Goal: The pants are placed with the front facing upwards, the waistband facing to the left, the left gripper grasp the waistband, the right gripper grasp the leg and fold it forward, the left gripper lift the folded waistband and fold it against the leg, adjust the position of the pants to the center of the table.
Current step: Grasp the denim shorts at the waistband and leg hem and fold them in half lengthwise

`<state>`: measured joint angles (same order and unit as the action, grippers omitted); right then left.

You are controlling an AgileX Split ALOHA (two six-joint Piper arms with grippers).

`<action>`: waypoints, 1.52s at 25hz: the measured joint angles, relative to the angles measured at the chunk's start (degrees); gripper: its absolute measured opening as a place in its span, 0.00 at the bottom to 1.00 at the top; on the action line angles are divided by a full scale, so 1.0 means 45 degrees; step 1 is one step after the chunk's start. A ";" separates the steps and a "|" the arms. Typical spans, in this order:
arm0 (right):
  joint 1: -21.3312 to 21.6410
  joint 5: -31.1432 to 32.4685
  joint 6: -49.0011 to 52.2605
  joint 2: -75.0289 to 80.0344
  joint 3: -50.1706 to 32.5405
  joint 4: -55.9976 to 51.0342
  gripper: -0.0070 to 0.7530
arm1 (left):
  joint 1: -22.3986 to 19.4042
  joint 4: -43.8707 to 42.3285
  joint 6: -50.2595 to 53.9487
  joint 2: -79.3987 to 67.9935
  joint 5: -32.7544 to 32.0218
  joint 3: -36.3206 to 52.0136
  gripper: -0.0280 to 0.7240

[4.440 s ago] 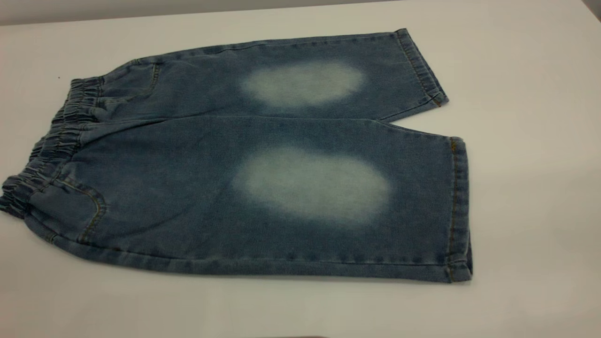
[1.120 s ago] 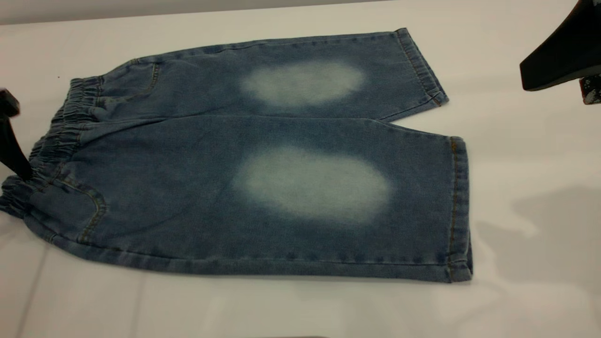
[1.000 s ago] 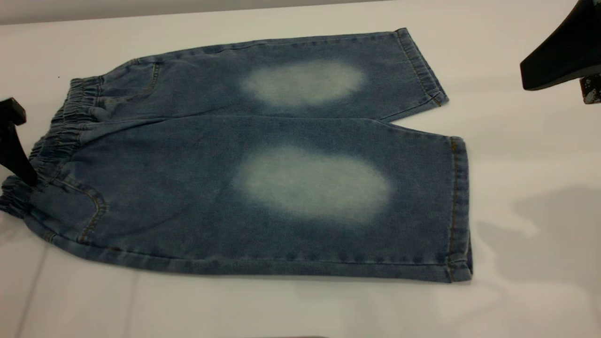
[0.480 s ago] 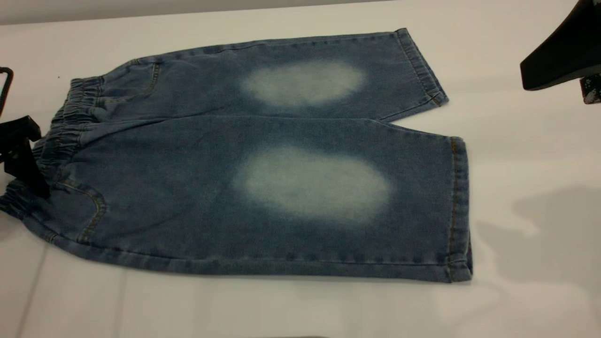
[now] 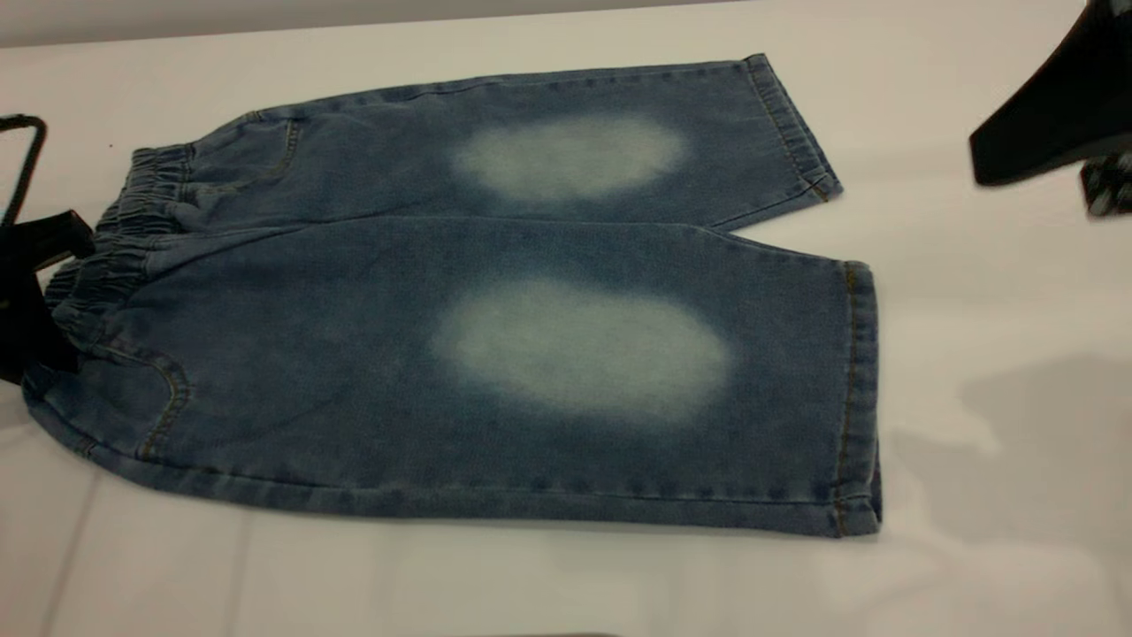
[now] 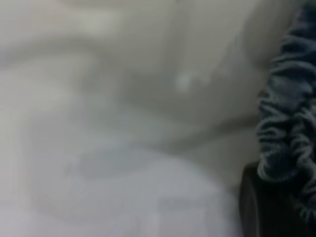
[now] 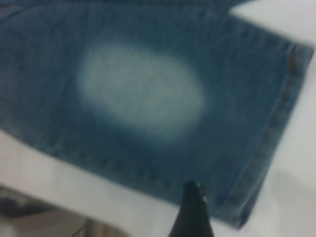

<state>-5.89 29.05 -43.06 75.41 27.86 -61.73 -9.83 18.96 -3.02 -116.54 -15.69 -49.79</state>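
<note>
My right gripper grabs the leg's outer hem corner (image 5: pixel 849 511) on the denim pants next, to fold one leg over the other leg (image 5: pixel 573 154).
The blue denim pants (image 5: pixel 495 292) lie flat on the white table (image 5: pixel 973 398), front up, with a pale oval on each leg. The ruched waistband (image 5: pixel 124 239) points left. My left gripper (image 5: pixel 35 301) is at the far left, pressed against the near part of the waistband and hiding its corner. In the left wrist view the gathered waistband (image 6: pixel 289 123) lies over a black part of the left gripper (image 6: pixel 269 207). My right gripper (image 5: pixel 1035 141) hangs above the table at the far right, apart from the legs. The right wrist view shows a finger of the right gripper (image 7: pixel 191 212) by the near leg's lower edge (image 7: pixel 276 133).
A thin black cable loop (image 5: pixel 26 150) rises at the left edge beside the waistband. Bare table surface (image 5: pixel 531 584) runs along the front of the pants, and the right arm's shadow (image 5: pixel 1017 442) falls on the table right of the near leg.
The left gripper came in from the left edge and pushed into the waistband, then drew that end of the pants slightly left. The right gripper dipped a little lower.
</note>
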 joint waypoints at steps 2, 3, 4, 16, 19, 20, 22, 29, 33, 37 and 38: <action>0.0000 0.0593 0.0009 0.0549 0.0015 -0.0265 0.65 | 0.0409 -0.0066 -0.0450 -0.0064 -0.0225 -0.0298 0.16; 0.0000 0.0795 0.0009 0.0905 0.0015 -0.0408 0.65 | 0.0619 -0.0066 -0.0588 -0.0123 -0.0358 -0.0471 0.16; 0.0000 0.0959 0.0009 0.1230 0.0015 -0.0488 0.65 | 0.0874 -0.0066 -0.0707 -0.0156 -0.0445 -0.0622 0.16; 0.0000 0.0432 -0.1536 0.6083 0.0136 -0.2314 0.65 | 0.2099 0.0056 -0.0903 0.0776 -0.1126 -0.1025 0.16; 0.0000 -0.0037 -0.1846 0.6880 0.0176 -0.2831 0.65 | 0.2099 0.0056 -0.1087 0.1401 -0.1183 -0.1025 0.16; 0.0000 -0.0086 -0.2082 0.7118 0.0193 -0.3083 0.65 | 0.2099 0.0056 -0.1126 0.1555 -0.1207 -0.1025 0.16; 0.0000 -0.0098 -0.2638 0.7546 0.0217 -0.3614 0.65 | 0.2100 0.0058 -0.1167 0.1793 -0.1250 -0.1013 0.16; 0.0000 0.1005 -0.4693 0.9158 0.0255 -0.5799 0.65 | 0.2124 0.0070 -0.1176 0.1889 -0.1304 -0.1013 0.16; 0.0000 0.1710 -0.6024 0.9555 0.0280 -0.7328 0.65 | 0.2124 0.0070 -0.1206 0.1889 -0.1354 -0.1013 0.16; 0.0000 0.1999 -0.7377 0.9747 0.0280 -0.9001 0.65 | 0.2124 0.0070 -0.1215 0.1889 -0.1358 -0.1013 0.16; 0.0000 0.1999 -0.7591 0.9747 0.0323 -0.9208 0.65 | 0.2124 0.0070 -0.1221 0.1889 -0.1358 -0.1013 0.16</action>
<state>-5.89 38.04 -77.22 119.27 29.31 -103.17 -0.27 19.27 -8.52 -108.04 -21.80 -54.35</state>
